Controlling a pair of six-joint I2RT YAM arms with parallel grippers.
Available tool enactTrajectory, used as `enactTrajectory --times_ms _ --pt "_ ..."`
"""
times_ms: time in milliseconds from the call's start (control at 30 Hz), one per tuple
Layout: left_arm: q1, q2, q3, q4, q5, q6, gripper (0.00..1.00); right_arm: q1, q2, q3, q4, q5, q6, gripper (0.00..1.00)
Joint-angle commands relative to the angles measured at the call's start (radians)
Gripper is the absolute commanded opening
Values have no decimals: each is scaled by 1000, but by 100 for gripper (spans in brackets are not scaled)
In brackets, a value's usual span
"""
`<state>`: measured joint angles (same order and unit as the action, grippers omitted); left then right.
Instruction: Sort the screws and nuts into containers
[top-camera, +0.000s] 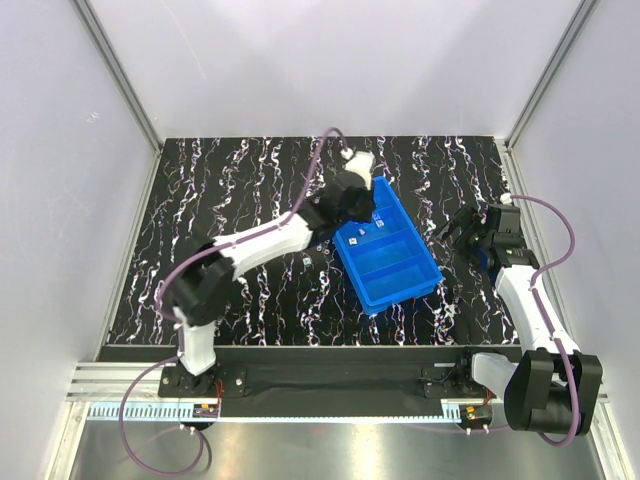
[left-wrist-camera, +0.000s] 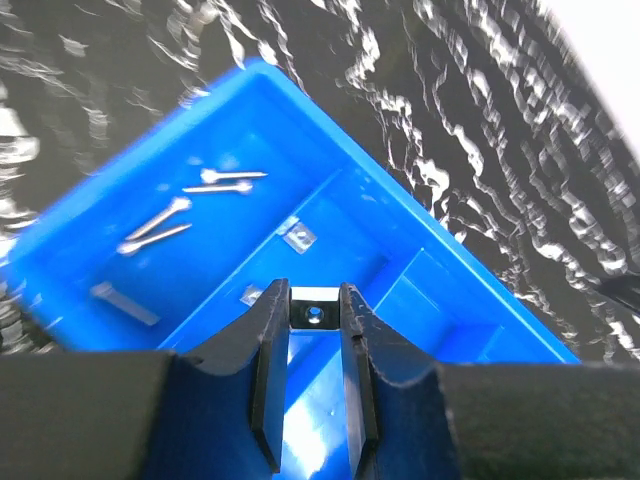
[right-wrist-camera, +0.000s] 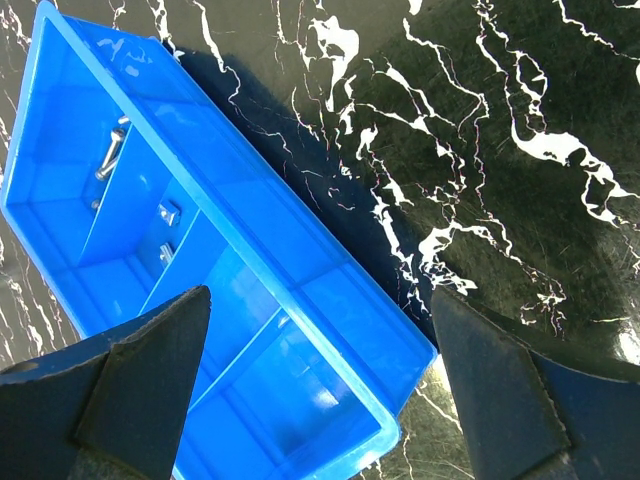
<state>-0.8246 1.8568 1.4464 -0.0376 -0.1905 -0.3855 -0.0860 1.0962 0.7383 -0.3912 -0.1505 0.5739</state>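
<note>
My left gripper should lower the square nut (left-wrist-camera: 314, 314) before it opens. The nut hangs high above the second section of the tray, so it would drop a long way and could bounce if I opened now.
The bright blue tray (top-camera: 412, 228) lies slantwise right of centre. My left gripper (top-camera: 360, 207) hovers over its far half, shut on a square nut (left-wrist-camera: 314, 314) with a centre hole, held above the second compartment. Several screws (left-wrist-camera: 175, 212) lie in the tray's end compartment. Two nuts (left-wrist-camera: 298, 235) lie in the compartment beside it. My right gripper (top-camera: 465, 230) is open and empty, just right of the tray. In the right wrist view its wide-apart gripper (right-wrist-camera: 320, 375) frames the tray's near corner (right-wrist-camera: 296, 316), with the screws (right-wrist-camera: 110, 155) and nuts (right-wrist-camera: 168, 213) farther along.
The tabletop is black with white veins (top-camera: 230, 200). A small pale bit (top-camera: 303, 262) lies on it left of the tray; I cannot tell whether it is a nut. White walls and aluminium rails (top-camera: 130, 100) enclose the table.
</note>
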Motion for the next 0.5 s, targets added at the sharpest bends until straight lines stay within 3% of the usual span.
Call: enactTrajectory --times_ms 0,167,233,400,467 --pt "-8 108 104 -54 65 40 20 3 -29 -2 12 8 -9 100" --pt "-13 145 101 -51 66 37 23 3 -38 4 -5 37 -19 100" --pt "-15 144 97 -59 62 45 30 3 -36 4 0 34 -19 100" --pt "-15 52 59 -62 40 56 67 3 -38 4 2 28 -17 100" --pt "-13 -31 16 -45 25 60 71 5 -36 4 2 25 -17 100"
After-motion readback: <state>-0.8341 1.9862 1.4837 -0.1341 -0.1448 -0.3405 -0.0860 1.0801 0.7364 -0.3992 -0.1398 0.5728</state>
